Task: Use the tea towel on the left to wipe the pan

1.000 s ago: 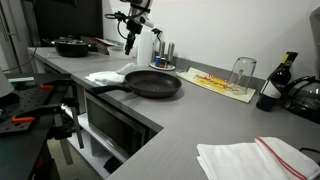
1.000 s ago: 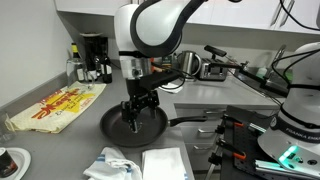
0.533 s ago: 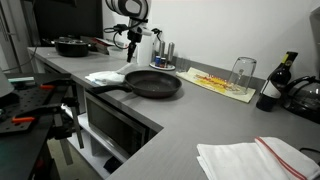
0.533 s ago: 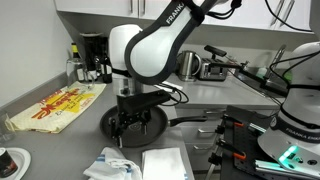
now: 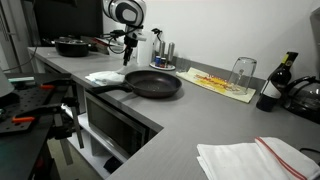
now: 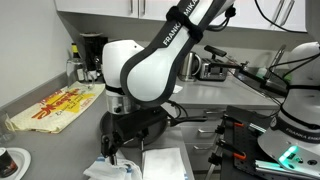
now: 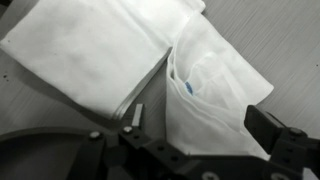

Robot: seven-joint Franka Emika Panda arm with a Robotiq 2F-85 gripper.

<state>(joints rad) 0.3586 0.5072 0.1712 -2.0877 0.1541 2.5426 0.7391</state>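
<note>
The crumpled towel lies between my fingers, but an exterior view shows them above its folds, so my gripper lowers first and it is too early to close.
The black pan [image 5: 152, 84] sits on the grey counter with its handle toward the counter's edge; in an exterior view the arm hides most of it and only its handle [image 6: 196, 120] and part of its rim and bowl show. White tea towels lie beside it [image 5: 107, 76]: a crumpled one [image 6: 113, 168] and a flat folded one [image 6: 165, 164]. My gripper [image 5: 127, 58] hangs over the towels [image 6: 109, 151]. In the wrist view the gripper [image 7: 200, 125] is open, its fingers on either side of the crumpled towel [image 7: 215, 95] and just above it, with the folded towel [image 7: 90, 50] to the left.
A second black pan [image 5: 70, 45] stands at the far end of the counter. A printed mat [image 5: 218, 82] with an upturned glass [image 5: 242, 72] and a dark bottle [image 5: 274, 84] lie past the pan. A red-striped towel [image 5: 255, 160] lies in the foreground. Jars stand at the back [image 5: 162, 55].
The arm has swung from above the pan over to the towels and come lower. The gripper has stayed open and holds nothing.
</note>
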